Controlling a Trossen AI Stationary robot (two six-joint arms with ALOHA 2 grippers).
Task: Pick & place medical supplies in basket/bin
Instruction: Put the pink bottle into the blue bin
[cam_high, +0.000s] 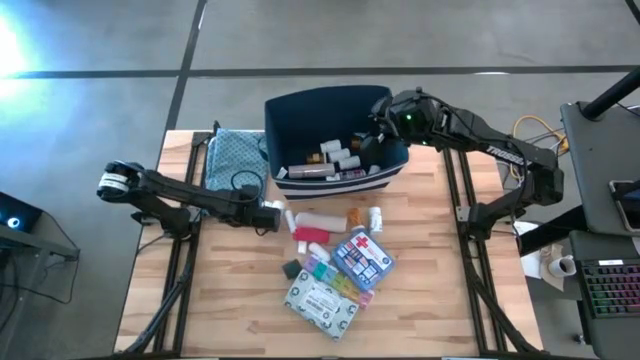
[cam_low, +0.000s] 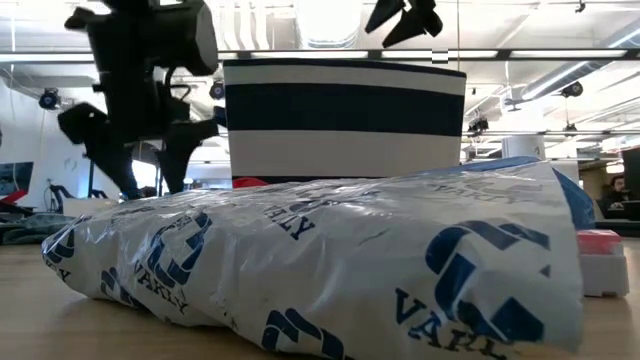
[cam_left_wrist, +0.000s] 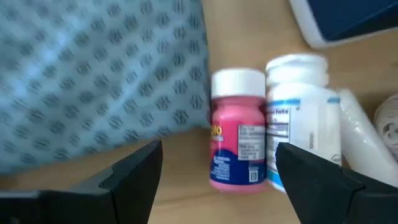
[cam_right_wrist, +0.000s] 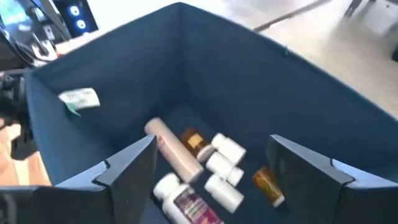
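Observation:
The pink Pepto bottle goes into the navy-blue bin next. My left gripper needs to grab it by its labelled body (cam_left_wrist: 237, 150).
The navy-blue bin (cam_high: 335, 135) stands at the table's far middle, with several white and orange bottles and a tube on its floor (cam_right_wrist: 199, 162). My right gripper (cam_right_wrist: 212, 140) hovers open above the bin's right side (cam_high: 378, 125) and holds nothing. My left gripper (cam_high: 272, 216) is low over the table, left of the remaining supplies, and open (cam_left_wrist: 219, 148). A pink white-capped bottle (cam_left_wrist: 238, 130) and a white bottle (cam_left_wrist: 298, 118) sit just ahead of its fingers, untouched. The red-cross pouch (cam_high: 362, 255), the pill organiser (cam_high: 335, 278) and the grey-white packet (cam_high: 322, 303) lie nearer.
The blue patterned cloth (cam_high: 235, 155) lies left of the bin, close beside the left gripper (cam_left_wrist: 93, 81). In the low view the packet (cam_low: 320, 260) fills the foreground, with the striped bin wall (cam_low: 345, 120) behind it. Bare wood shows at the table's near left and right.

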